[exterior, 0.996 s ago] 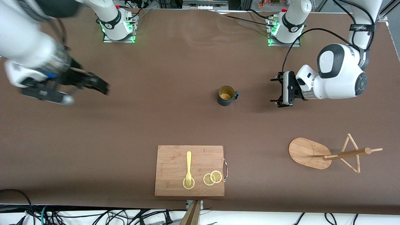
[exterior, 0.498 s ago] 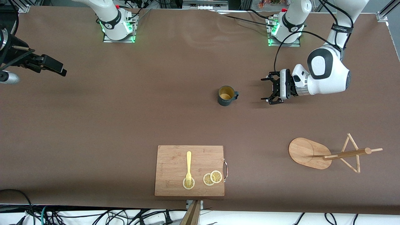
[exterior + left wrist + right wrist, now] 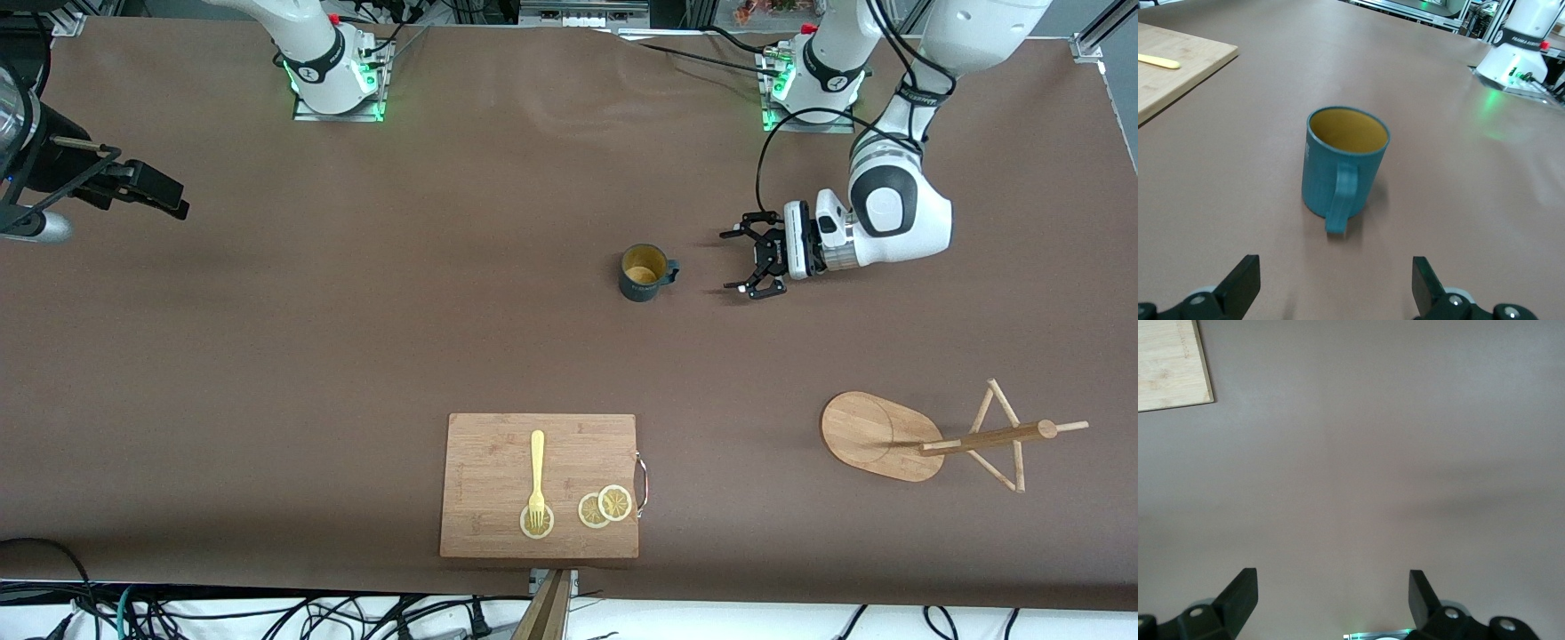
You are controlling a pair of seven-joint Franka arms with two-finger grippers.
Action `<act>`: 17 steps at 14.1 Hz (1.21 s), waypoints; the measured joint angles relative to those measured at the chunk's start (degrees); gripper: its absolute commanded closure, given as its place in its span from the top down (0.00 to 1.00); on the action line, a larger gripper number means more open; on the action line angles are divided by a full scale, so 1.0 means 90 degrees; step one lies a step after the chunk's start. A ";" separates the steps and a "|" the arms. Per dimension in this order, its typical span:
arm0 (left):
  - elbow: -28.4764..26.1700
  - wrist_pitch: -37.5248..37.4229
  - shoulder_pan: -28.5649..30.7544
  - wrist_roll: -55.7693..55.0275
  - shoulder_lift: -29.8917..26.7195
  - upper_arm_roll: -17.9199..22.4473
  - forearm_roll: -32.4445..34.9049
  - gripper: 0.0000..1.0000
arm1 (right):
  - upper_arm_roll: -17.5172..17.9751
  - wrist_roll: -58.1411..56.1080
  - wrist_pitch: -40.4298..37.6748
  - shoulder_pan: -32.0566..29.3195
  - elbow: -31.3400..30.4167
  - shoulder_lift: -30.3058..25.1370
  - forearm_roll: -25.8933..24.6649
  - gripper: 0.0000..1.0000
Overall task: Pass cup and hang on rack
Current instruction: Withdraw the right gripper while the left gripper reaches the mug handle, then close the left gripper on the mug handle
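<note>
My left gripper grabs the teal cup by its handle (image 3: 673, 273) next, so the cup's rim stays free for the hang on the rack (image 3: 898, 434).
The dark teal cup (image 3: 644, 272) stands upright on the brown table, its handle toward the left arm's end. In the left wrist view the cup (image 3: 1345, 167) shows a yellowish inside, its handle facing my gripper. My left gripper (image 3: 736, 261) is open and empty, low beside the cup on its handle side, a short gap away; it also shows in the left wrist view (image 3: 1336, 288). My right gripper (image 3: 173, 197) is open and empty over the right arm's end of the table, seen too in the right wrist view (image 3: 1331, 600). The wooden rack (image 3: 898, 434) stands nearer the front camera toward the left arm's end.
A wooden cutting board (image 3: 498, 484) with a yellow fork (image 3: 536, 476) and lemon slices (image 3: 605, 507) lies near the table's front edge. Its corner shows in the left wrist view (image 3: 1178, 70) and the right wrist view (image 3: 1171, 367). The arm bases (image 3: 333, 71) stand at the back edge.
My left gripper has come lower and closer to the cup's handle side. My right arm swung away toward its end of the table and is now still.
</note>
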 measured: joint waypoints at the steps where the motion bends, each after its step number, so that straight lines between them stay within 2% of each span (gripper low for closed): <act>1: 0.0001 0.0070 -0.0022 0.0284 0.0110 -0.0030 -0.0264 1.00 | 0.0045 -0.0001 -0.0004 0.0017 0.0000 -0.0001 0.0000 1.00; 5: 0.0000 0.0244 -0.0247 0.1430 0.0574 -0.0186 -0.1502 1.00 | 0.0135 -0.0001 -0.0087 0.0075 -0.0001 -0.0002 -0.0010 1.00; 7: 0.0003 0.0317 -0.0407 0.2031 0.0815 -0.0201 -0.2083 1.00 | 0.0381 -0.0001 -0.0132 -0.0065 -0.0008 -0.0001 -0.0067 1.00; 8: 0.0007 0.0334 -0.0465 0.2162 0.0933 -0.0201 -0.2278 1.00 | 0.0735 0.0000 -0.0141 -0.0393 -0.0008 -0.0002 -0.0096 1.00; 12: 0.0081 0.0452 -0.0565 0.2241 0.1147 -0.0484 -0.2818 1.00 | 0.2887 -0.0001 -0.0144 -0.2576 -0.0011 -0.0002 -0.0108 1.00; 13: 0.0097 0.0605 -0.0586 0.2248 0.1146 -0.0621 -0.2942 1.00 | 0.3227 -0.0001 -0.0145 -0.2924 -0.0011 -0.0003 -0.0109 1.00; 14: 0.0108 0.0729 -0.0614 0.2255 0.1146 -0.0730 -0.3023 1.00 | 0.3430 -0.0001 -0.0145 -0.3145 -0.0011 -0.0004 -0.0110 1.00; 17: 0.0116 0.0843 -0.0657 0.2305 0.1146 -0.0817 -0.3077 1.00 | 0.3700 -0.0083 -0.0159 -0.3466 -0.0039 -0.0016 -0.0110 1.00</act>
